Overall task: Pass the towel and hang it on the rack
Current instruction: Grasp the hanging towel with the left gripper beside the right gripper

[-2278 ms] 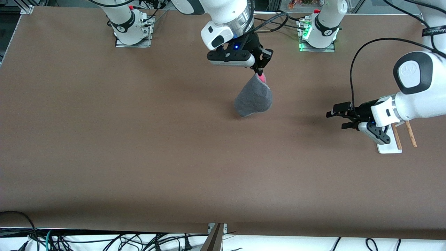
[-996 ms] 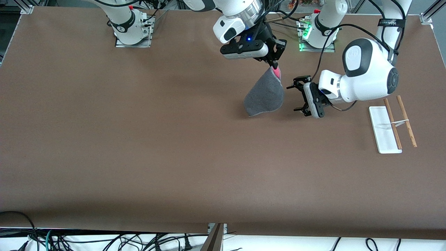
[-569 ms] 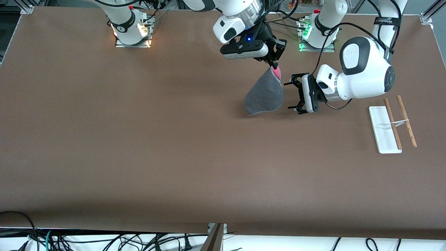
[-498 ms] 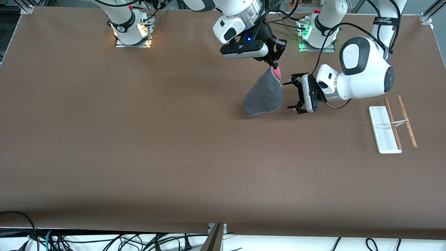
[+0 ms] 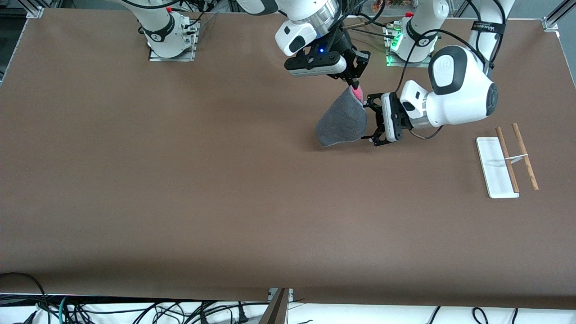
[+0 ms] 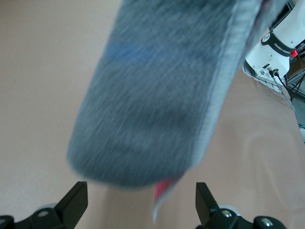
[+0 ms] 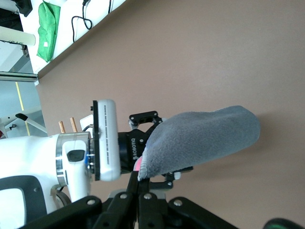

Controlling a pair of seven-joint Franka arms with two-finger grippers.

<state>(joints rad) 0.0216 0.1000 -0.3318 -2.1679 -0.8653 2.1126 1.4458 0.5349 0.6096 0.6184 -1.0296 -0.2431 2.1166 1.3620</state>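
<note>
My left gripper picks up the towel (image 5: 341, 129) right beside my right gripper next, to hang it on the rack (image 5: 495, 167).
The towel (image 5: 341, 122), dark grey with a pink-red reverse, hangs by one corner from my right gripper (image 5: 356, 84), which is shut on it above the table. In the right wrist view the shut fingers (image 7: 141, 183) pinch the towel (image 7: 205, 136) at its corner. My left gripper (image 5: 370, 120) is open and level, right beside the hanging towel on the left arm's side. In the left wrist view the towel (image 6: 157, 86) fills the space just ahead of the left gripper (image 6: 138, 210), with one finger (image 6: 74, 205) on each side and neither touching it. The rack (image 5: 495, 167) stands toward the left arm's end.
The rack's two wooden rods (image 5: 516, 155) are held up above its white base. The arm bases (image 5: 166, 33) stand along the table's edge farthest from the front camera. Cables hang below the table's edge nearest that camera (image 5: 135, 310).
My left gripper has swung from over the rack to the towel and closed in until its open jaws are at the towel's edge. The right gripper holds the towel still.
</note>
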